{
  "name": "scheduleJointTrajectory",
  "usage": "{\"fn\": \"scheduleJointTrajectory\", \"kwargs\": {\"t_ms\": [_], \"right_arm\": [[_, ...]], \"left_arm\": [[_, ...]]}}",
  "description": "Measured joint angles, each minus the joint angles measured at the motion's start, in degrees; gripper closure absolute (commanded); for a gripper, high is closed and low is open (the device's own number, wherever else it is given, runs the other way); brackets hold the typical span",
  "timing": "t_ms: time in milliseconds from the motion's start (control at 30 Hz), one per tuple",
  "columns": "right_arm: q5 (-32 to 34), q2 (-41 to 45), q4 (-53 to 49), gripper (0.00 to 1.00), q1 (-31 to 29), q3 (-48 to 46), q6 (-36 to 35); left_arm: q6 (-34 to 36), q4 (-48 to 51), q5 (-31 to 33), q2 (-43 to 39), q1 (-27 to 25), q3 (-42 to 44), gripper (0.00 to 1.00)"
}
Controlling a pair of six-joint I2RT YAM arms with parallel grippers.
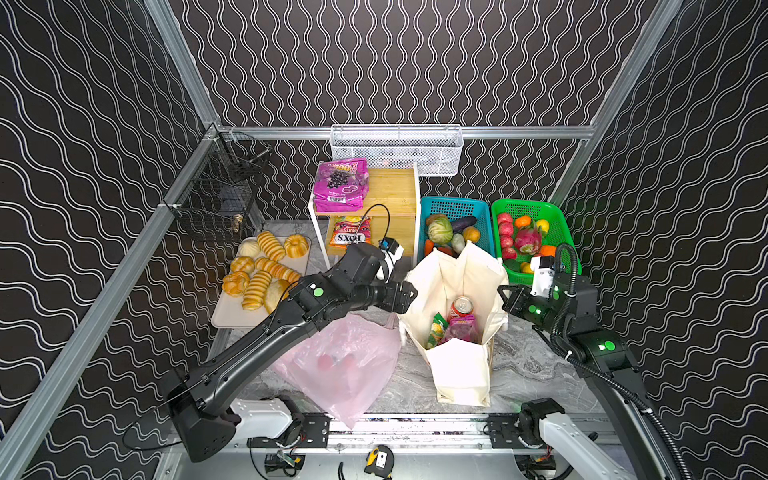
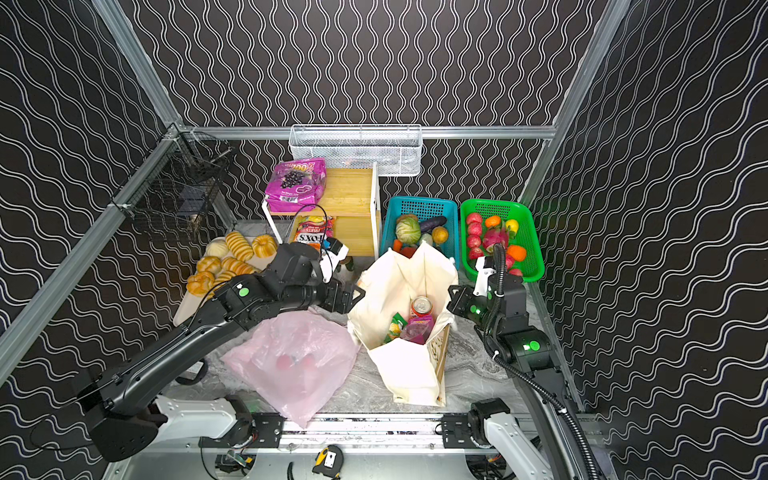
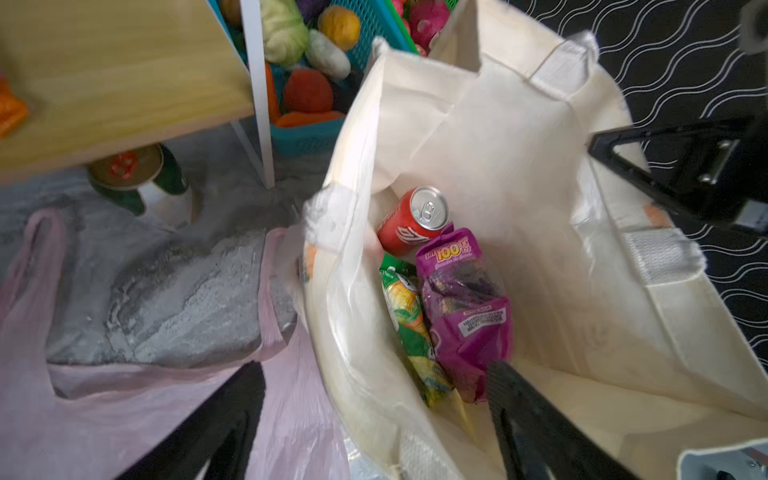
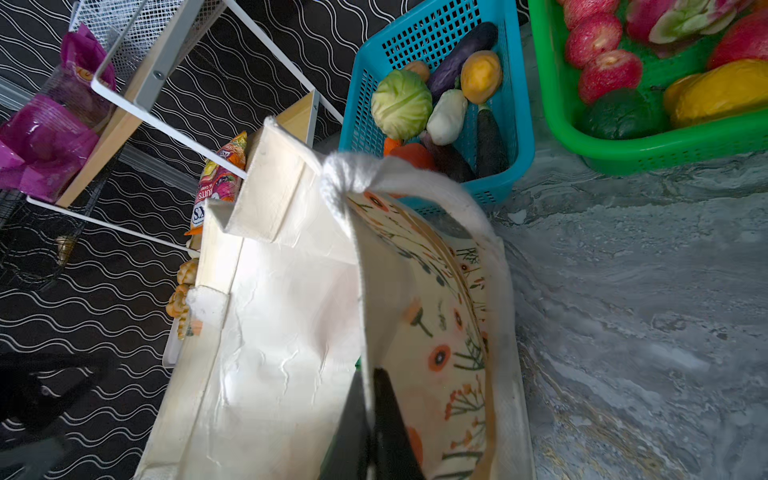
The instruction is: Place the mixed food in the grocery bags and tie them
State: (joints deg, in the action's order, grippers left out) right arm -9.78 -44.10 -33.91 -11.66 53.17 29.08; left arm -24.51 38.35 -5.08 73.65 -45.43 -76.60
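Observation:
Next, my left gripper grabs the cream tote's rim beside the pink plastic bag (image 1: 345,365), opposite my right gripper, to move the tote aside upright, food inside.
The cream tote (image 1: 459,370) stands open at the middle, printed side (image 4: 449,332) to the right. Inside lie a red can (image 1: 462,306) (image 3: 415,220), a magenta grape pouch (image 3: 465,307) and a green-yellow pouch (image 3: 409,320). My left gripper (image 1: 409,291) (image 3: 376,368) is open over the tote's left rim, with one finger over the pink plastic bag (image 1: 345,365) and the other over the tote's inside. My right gripper (image 1: 505,291) (image 4: 370,374) is shut on the tote's right wall. A cabbage (image 1: 440,230) lies in the blue basket (image 1: 484,208). Another magenta pouch (image 1: 341,185) is on the shelf.
Behind the tote stands a wooden shelf (image 1: 395,187) holding a candy bag (image 1: 348,232). A green basket (image 1: 559,224) of fruit is at the back right and a tray (image 1: 232,320) of bread at the left. A white mesh basket (image 1: 397,149) hangs on the rear rail.

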Motion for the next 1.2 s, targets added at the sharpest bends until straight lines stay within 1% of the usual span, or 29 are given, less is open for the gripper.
{"fn": "scheduleJointTrajectory", "kwargs": {"t_ms": [133,167,200,233,300,333,400,500,567,733,767,900,967,1067,1133,1200], "right_arm": [[-0.02,-0.02,0.0,0.97,0.0,0.0,0.02],[-0.04,-0.02,0.0,0.97,0.0,0.0,0.02],[-0.04,-0.02,0.0,0.97,0.0,0.0,0.02],[-0.04,-0.02,0.0,0.97,0.0,0.0,0.04],[-0.07,0.04,0.0,0.97,0.0,0.0,0.04],[-0.04,0.11,-0.02,0.97,0.0,0.0,0.07],[0.07,0.2,-0.39,0.97,0.0,0.17,0.04],[3.21,0.13,-2.49,1.0,-0.02,1.77,-0.07],[6.82,-0.76,-5.27,1.0,-0.02,4.81,-0.61],[17.92,-4.66,-12.13,1.0,-0.02,12.5,-1.68],[19.69,-4.92,-12.83,1.0,0.0,13.14,-1.75],[27.98,-5.53,-13.81,1.0,1.6,14.1,-3.61],[30.97,-5.95,-14.03,1.0,3.78,14.51,-4.94],[34.47,-6.12,-12.76,1.0,9.75,14.43,-7.43],[35.32,-6.36,-9.31,1.0,15.04,13.2,-9.49],[36.44,-6.97,-5.68,1.0,18.6,11.17,-11.47]], "left_arm": [[-2.32,-0.02,-2.16,2.47,0.11,2.51,0.21],[-2.54,-0.33,-3.08,2.95,0.11,3.3,0.26],[-2.89,-0.55,-3.74,3.32,0.11,3.96,0.34],[-3.72,-0.74,-4.46,3.82,0.11,4.35,0.44],[-3.98,-1.7,-5.73,4.96,0.11,4.52,0.78],[-3.96,-2.4,-6.27,5.46,0.11,4.5,0.98],[-4.13,-3.98,-8.11,6.16,0.11,4.22,1.0],[-6.29,-8.22,-12.15,6.16,-0.61,3.54,1.0],[-8.41,-10.62,-14.16,7.02,-2.21,0.83,1.0],[-9.99,-13.79,-16.57,12.2,-7.91,-8.28,1.0],[-10.14,-14.91,-17.11,13.33,-8.72,-9.2,1.0],[-14.6,-20.22,-18.75,17.84,-10.32,-11.06,1.0],[-16.2,-21.53,-18.18,20.06,-11.26,-12.15,1.0],[-17.46,-23.37,-17.7,24.15,-13.33,-15.91,1.0],[-17.84,-25.55,-17.55,27.74,-14.36,-19.04,1.0],[-19.02,-26.99,-17.05,31.76,-15.1,-22.32,1.0]]}}
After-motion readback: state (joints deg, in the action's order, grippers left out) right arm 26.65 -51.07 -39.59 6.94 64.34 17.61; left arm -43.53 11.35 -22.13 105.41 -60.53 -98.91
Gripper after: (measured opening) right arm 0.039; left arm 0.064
